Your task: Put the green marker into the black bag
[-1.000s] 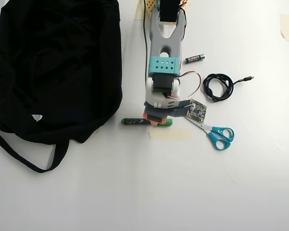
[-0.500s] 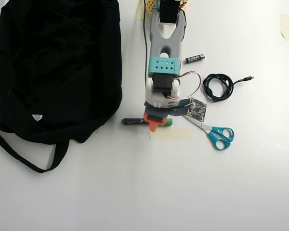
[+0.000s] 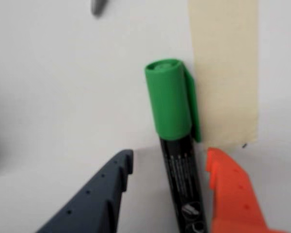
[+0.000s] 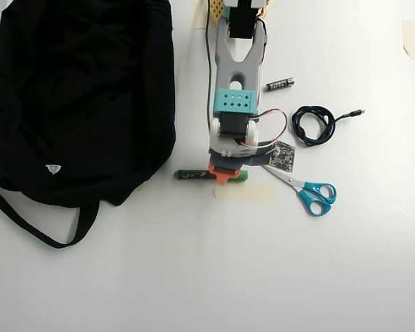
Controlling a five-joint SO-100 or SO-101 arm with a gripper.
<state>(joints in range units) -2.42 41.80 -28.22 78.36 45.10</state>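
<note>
My gripper should grab the marker by its dark body (image 3: 182,171) next, to put the green marker (image 3: 177,145) into the black bag.
The green marker (image 3: 177,145) lies flat on the white table, with a dark barrel bearing white print and a bright green cap (image 3: 169,97). In the overhead view the marker (image 4: 194,175) lies crosswise just right of the black bag's lower edge. My gripper (image 3: 169,154) is open and straddles the barrel: the dark blue finger (image 3: 102,194) is to its left and the orange finger (image 3: 230,194) close on its right, with gaps on both sides. In the overhead view my gripper (image 4: 223,176) is low over the marker's middle. The black bag (image 4: 83,97) fills the left side, with a small white tag (image 4: 53,168) and a long strap (image 4: 28,221).
A beige tape strip (image 4: 244,192) is stuck on the table beside the marker, and it shows in the wrist view (image 3: 225,73). Blue-handled scissors (image 4: 311,194), a coiled black cable (image 4: 315,124) and a small black battery (image 4: 279,84) lie right of the arm.
</note>
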